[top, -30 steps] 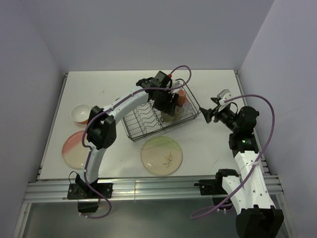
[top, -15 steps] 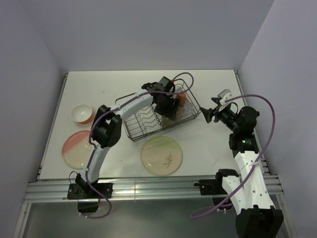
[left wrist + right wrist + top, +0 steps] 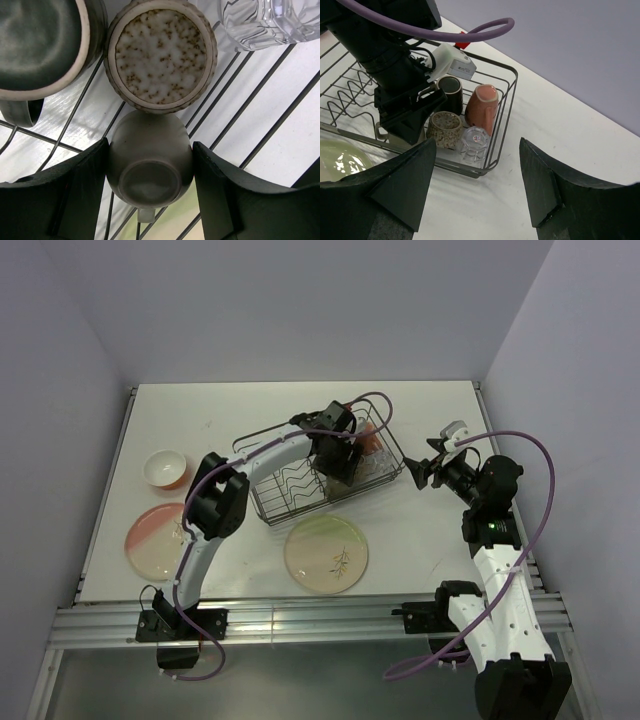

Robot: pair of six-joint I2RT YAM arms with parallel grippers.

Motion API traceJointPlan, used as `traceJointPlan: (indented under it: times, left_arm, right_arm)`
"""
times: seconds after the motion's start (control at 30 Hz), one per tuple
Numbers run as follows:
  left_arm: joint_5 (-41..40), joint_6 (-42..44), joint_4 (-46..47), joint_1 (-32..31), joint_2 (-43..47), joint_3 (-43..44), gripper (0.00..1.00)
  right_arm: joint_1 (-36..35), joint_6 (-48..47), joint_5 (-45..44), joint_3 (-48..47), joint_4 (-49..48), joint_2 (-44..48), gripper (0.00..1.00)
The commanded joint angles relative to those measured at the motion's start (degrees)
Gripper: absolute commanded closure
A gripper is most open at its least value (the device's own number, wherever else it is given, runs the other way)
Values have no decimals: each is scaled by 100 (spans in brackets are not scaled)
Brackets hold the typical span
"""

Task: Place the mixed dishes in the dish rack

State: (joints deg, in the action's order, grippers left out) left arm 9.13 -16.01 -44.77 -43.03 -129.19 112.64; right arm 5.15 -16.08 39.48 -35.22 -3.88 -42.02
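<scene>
The small olive mug [image 3: 150, 167] is bottom up over the rack wires against the speckled cup and would rest there, so my left gripper needs to open its fingers.
The black wire dish rack [image 3: 290, 485] stands mid-table. Its right end holds a pink mug [image 3: 482, 107], a dark mug [image 3: 40, 45], a speckled cup [image 3: 161, 55] and a clear glass [image 3: 475, 142], all upside down. My left gripper [image 3: 150, 195] reaches down into that end, shut on a small olive mug [image 3: 150, 167] that is bottom up over the rack wires beside the speckled cup. My right gripper [image 3: 480, 195] hovers open and empty to the right of the rack. A green-tinted plate [image 3: 326, 554], a pink-tinted plate [image 3: 152, 540] and an orange bowl [image 3: 164, 469] lie on the table.
The rack's wavy plate dividers [image 3: 295, 480] on its left side hold nothing. The green-tinted plate lies just in front of the rack. The table's metal front rail [image 3: 300, 625] runs along the near edge, with walls on the other three sides.
My left arm has lowered the olive mug deeper into the rack's right end. The right arm has not moved.
</scene>
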Motion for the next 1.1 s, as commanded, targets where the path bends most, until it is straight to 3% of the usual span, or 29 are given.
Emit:
traceJointPlan:
  times: [0.0, 0.37, 0.77, 1.07]
  left_arm:
    - [-209, -60, 179, -13, 218, -49, 39]
    - [-359, -122, 162, -22, 499, -102, 18]
    - [-526, -192, 65, -30, 1070, -146, 14]
    - [-639, -236, 4, -30, 1957, -286, 14]
  right_arm:
    - [30, 69, 15, -2, -254, 10, 25]
    - [39, 34, 42, 15, -245, 10, 25]
    - [30, -123, 279, -46, -105, -26, 25]
    - [30, -896, 1226, -599, 1256, -359, 24]
